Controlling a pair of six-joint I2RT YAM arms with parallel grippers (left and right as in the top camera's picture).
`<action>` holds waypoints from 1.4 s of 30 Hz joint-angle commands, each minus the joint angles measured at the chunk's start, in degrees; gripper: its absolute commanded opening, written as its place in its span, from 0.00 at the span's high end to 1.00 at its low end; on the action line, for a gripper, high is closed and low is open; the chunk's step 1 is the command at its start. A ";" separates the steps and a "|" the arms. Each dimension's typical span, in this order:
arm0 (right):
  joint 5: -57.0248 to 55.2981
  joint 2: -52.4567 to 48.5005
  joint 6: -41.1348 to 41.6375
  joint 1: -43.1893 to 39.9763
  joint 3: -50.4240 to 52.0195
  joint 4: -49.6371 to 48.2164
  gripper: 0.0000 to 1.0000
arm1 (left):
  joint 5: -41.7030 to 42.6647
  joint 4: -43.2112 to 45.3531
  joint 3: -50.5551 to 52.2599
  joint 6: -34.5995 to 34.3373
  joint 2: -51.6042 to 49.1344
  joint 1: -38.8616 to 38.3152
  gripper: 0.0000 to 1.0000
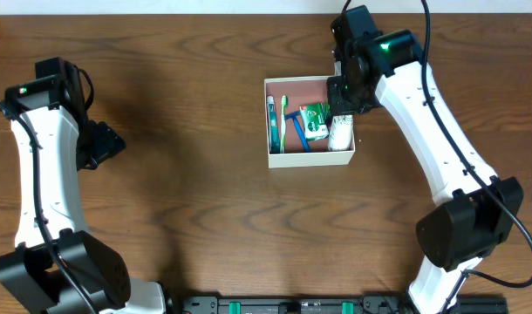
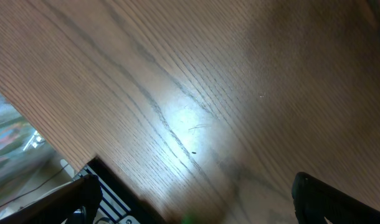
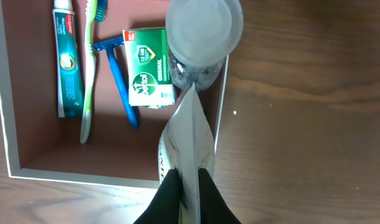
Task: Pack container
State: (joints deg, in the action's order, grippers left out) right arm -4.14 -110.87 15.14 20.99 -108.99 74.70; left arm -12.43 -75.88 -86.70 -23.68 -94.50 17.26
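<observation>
My right gripper releases the white tube next, since the white tube's lower end (image 1: 338, 144) sits inside the container's front side (image 1: 323, 160) beside the green soap box.
The container (image 1: 308, 160), a shallow white box with a pink inside, sits right of the table's centre. In it lie a toothpaste tube (image 3: 65, 62), a green toothbrush (image 3: 90, 68), a blue razor (image 3: 119, 84) and a green soap box (image 3: 149, 74). My right gripper (image 3: 189, 178) is shut on the flat crimped end of a white tube (image 3: 187, 134). The tube hangs cap down, and behind it a clear bottle (image 3: 204, 28) is against the container's right wall (image 3: 220, 112). Far off at the left, my left gripper (image 2: 196, 205) stands open over bare wood, with nothing between its fingers.
Bare wooden table surrounds the container (image 1: 196, 174). A black rail (image 1: 292, 305) runs along the front edge. In the left wrist view the table edge (image 2: 47, 140) and the rail show at lower left.
</observation>
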 commanded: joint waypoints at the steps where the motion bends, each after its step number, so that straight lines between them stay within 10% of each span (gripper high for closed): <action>1: -1.44 1.33 0.74 0.39 0.02 0.04 0.93 | -0.70 -0.17 0.02 0.72 -0.31 0.31 0.02; 24: -4.59 2.62 0.46 -0.22 -7.30 0.13 0.74 | -0.70 -0.17 0.02 0.72 -0.31 0.31 0.02; 30: -9.46 5.77 -3.61 -2.47 -19.02 1.40 0.35 | -0.72 -0.17 0.02 0.72 -0.31 0.31 0.02; 42: -20.39 16.96 0.07 -17.75 -24.70 8.61 0.01 | -0.72 -0.17 0.02 0.72 -0.31 0.31 0.02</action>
State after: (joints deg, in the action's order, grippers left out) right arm -20.86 -95.29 12.51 7.14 -133.19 81.56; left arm -12.43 -75.85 -86.70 -23.68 -94.50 17.26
